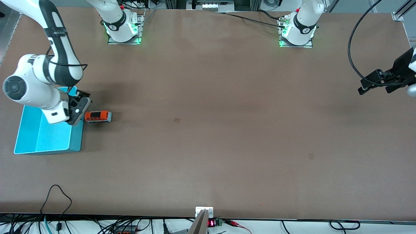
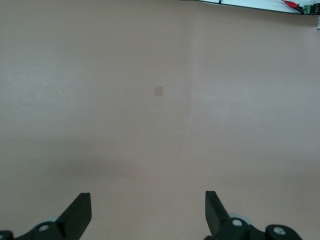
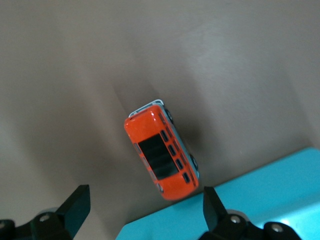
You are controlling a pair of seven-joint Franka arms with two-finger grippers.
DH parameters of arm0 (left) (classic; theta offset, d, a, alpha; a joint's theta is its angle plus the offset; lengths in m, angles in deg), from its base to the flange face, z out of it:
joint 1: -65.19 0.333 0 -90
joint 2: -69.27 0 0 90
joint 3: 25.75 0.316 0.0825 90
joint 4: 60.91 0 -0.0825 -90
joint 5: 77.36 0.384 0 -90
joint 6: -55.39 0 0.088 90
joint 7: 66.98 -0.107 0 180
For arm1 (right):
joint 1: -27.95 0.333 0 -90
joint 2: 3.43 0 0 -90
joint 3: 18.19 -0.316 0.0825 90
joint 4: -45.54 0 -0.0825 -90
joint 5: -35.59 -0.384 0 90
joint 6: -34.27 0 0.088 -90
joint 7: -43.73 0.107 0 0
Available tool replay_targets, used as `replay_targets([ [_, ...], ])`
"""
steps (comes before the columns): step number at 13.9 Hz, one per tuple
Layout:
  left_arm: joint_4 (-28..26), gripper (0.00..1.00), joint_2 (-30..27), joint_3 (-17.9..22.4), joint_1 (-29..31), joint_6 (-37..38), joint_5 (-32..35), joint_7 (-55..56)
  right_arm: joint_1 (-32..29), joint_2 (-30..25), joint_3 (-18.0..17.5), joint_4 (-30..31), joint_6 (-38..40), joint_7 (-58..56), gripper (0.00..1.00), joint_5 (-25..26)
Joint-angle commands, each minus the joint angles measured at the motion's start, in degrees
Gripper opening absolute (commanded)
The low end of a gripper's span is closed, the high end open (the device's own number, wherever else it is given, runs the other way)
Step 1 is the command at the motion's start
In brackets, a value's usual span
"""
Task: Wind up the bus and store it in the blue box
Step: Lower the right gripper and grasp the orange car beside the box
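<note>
I should next grab the orange bus with my right gripper across its roofed body (image 1: 97, 116), so I can store the bus in the blue box (image 1: 48, 136).
The small orange bus (image 1: 98, 116) with a dark roof panel stands on its wheels on the brown table, right beside the blue box (image 1: 48, 136) at the right arm's end. My right gripper (image 1: 79, 109) hangs open over the box's wall next to the bus, holding nothing. In the right wrist view the bus (image 3: 162, 150) lies just ahead of the right gripper (image 3: 145, 195), with the blue box (image 3: 260, 205) at the edge. My left gripper (image 1: 365, 85) waits open over the left arm's end of the table, and the left wrist view shows the left gripper (image 2: 147, 196) over bare table.
The two arm bases (image 1: 123, 29) (image 1: 297, 32) stand along the table's edge farthest from the front camera. A black cable loop (image 1: 55, 195) lies on the table near its front edge. A black cable (image 1: 354, 48) arcs above the left gripper.
</note>
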Motion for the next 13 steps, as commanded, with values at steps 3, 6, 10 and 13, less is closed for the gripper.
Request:
replay_targets([
  [3,-0.78,1.0,-1.36,0.14,0.21,2.03,-0.39,0.9,-1.31,-0.51,-1.27,7.93,-13.0,-12.13,1.0,1.97],
  [6,-0.25,1.0,-1.1,-1.35,-0.23,2.57,2.24,0.92,-1.31,0.72,-1.36,8.01,-15.81,-17.25,1.0,1.88],
  [10,-0.95,1.0,-1.18,-1.62,0.03,6.0,2.16,-1.19,-1.31,3.44,-1.36,8.98,-19.85,-19.72,1.0,1.96],
  [13,-0.78,1.0,-1.45,-1.8,-0.41,5.65,2.16,-1.1,-1.31,5.2,-1.27,8.98,-21.79,-19.63,1.0,1.88],
])
